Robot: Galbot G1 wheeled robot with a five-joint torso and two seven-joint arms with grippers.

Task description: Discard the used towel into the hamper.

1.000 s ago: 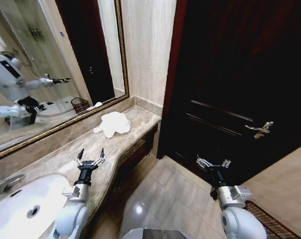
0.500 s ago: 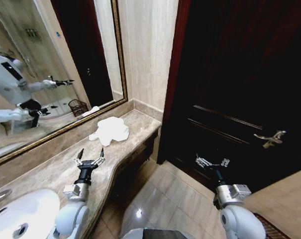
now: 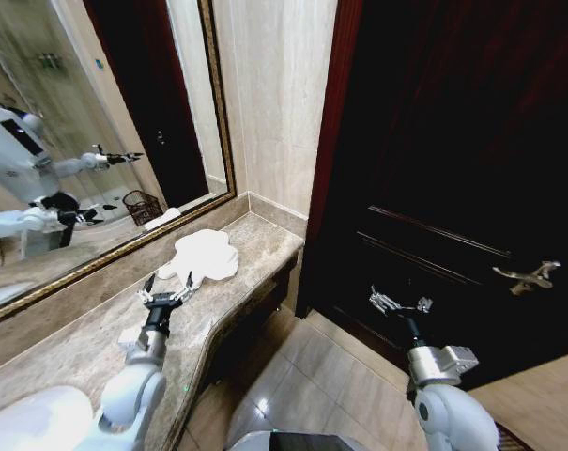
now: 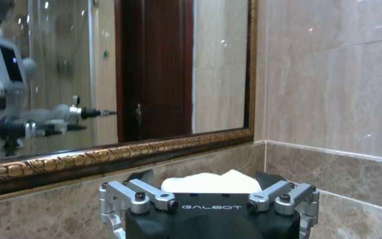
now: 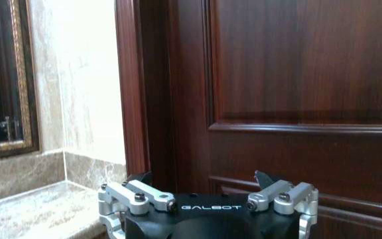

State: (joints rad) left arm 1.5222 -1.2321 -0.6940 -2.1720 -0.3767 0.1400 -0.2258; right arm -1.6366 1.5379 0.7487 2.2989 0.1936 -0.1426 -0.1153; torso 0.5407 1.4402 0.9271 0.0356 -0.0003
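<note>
The bunched top folds of the towel (image 3: 204,256) stand up while the towel lies slumped on the counter, so my left gripper should grab them next.
The used towel (image 3: 204,256) is a crumpled white heap on the marble counter (image 3: 255,249), near the wall corner. My left gripper (image 3: 168,282) hovers open over the counter, just short of the towel's near edge. In the left wrist view the towel (image 4: 211,182) lies straight ahead between the open fingers (image 4: 141,191). The hamper (image 3: 143,205) shows as a dark wire basket reflected in the mirror. My right gripper (image 3: 400,303) hangs open over the floor in front of the door, holding nothing.
A gold-framed mirror (image 3: 96,141) backs the counter. A white sink (image 3: 30,423) sits at the near left. The dark wooden door (image 3: 452,141) with a metal handle (image 3: 532,275) closes off the right. Tiled floor (image 3: 312,376) lies between counter and door.
The whole head view has shifted, so the camera moved. The towel now lies closer to my left gripper and the sink shows nearer the corner of the view. Both grippers stay open.
</note>
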